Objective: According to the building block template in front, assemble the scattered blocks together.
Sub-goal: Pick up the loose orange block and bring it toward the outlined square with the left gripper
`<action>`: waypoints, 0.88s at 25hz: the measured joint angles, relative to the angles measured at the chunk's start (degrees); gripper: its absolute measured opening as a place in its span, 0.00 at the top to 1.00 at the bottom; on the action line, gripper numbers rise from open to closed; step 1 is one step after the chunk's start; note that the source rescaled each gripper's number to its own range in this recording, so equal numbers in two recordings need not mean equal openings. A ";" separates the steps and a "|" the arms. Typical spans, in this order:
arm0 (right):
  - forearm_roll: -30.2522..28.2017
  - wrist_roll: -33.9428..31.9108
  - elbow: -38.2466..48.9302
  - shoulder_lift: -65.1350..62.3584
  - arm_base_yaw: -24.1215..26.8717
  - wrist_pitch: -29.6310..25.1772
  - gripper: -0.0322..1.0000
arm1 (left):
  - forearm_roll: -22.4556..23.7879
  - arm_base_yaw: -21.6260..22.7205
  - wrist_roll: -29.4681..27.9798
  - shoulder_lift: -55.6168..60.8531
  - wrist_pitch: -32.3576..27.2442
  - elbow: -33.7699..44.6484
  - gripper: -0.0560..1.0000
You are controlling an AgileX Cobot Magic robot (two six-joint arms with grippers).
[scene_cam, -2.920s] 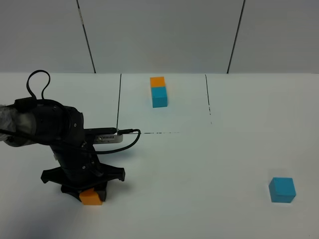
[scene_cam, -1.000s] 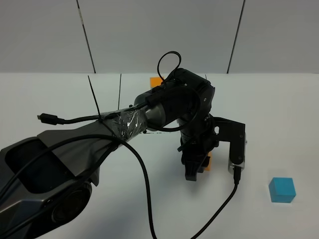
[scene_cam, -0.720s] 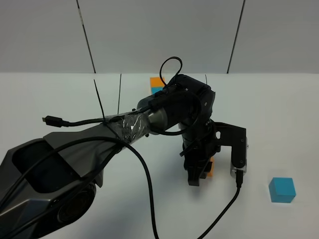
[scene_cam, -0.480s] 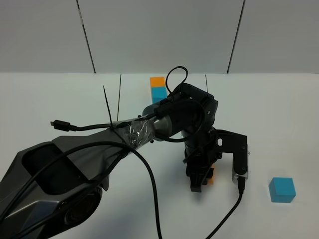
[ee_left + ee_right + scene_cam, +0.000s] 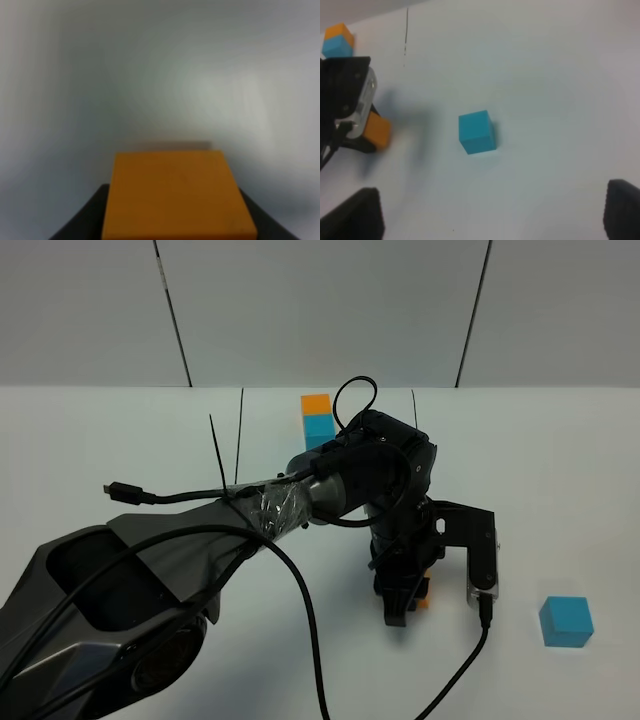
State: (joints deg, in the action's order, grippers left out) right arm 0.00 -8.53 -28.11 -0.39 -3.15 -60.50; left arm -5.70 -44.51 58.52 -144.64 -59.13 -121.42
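Observation:
I need to open my left gripper now. The orange cube's bottom edge meets its reflection on the tabletop, so the cube would rest there.
The template (image 5: pixel 317 416), a small orange cube joined to a cyan-blue one, stands at the back centre; it also shows in the right wrist view (image 5: pixel 338 40). My left gripper (image 5: pixel 408 598) reaches across the middle and is shut on the loose orange cube (image 5: pixel 425 592), low over the table. The left wrist view shows this orange cube (image 5: pixel 175 195) between the dark fingers (image 5: pixel 80 222). The loose cyan-blue cube (image 5: pixel 567 621) sits apart at the front right, also in the right wrist view (image 5: pixel 476 131). My right gripper (image 5: pixel 492 200) is open and empty, off to the side of that cube, out of the fixed camera's view.
The white table (image 5: pixel 120 460) carries thin black lines (image 5: pixel 238 445). The left arm's black cable (image 5: pixel 300 610) hangs over the table's front centre. The orange cube (image 5: pixel 377 130) and the left gripper (image 5: pixel 347 107) also show in the right wrist view.
My left gripper has carried the orange cube from the front left across to the centre right, closer to the cyan-blue cube. In the last half second it hardly moved.

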 joint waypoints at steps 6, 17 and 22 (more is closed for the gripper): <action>0.00 0.00 0.00 0.00 0.00 0.00 0.23 | 0.78 0.00 -0.97 -0.15 -1.01 0.00 0.95; 0.00 0.00 0.00 0.00 0.00 0.00 0.23 | 0.90 0.00 -1.09 -0.17 -1.07 0.00 0.93; 0.00 0.00 0.00 0.00 0.00 0.00 0.23 | 1.42 0.05 -1.46 -0.32 -1.27 0.00 0.40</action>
State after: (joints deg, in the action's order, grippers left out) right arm 0.00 -8.53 -28.11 -0.39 -3.15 -60.50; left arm -4.28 -44.46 57.06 -144.96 -60.40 -121.42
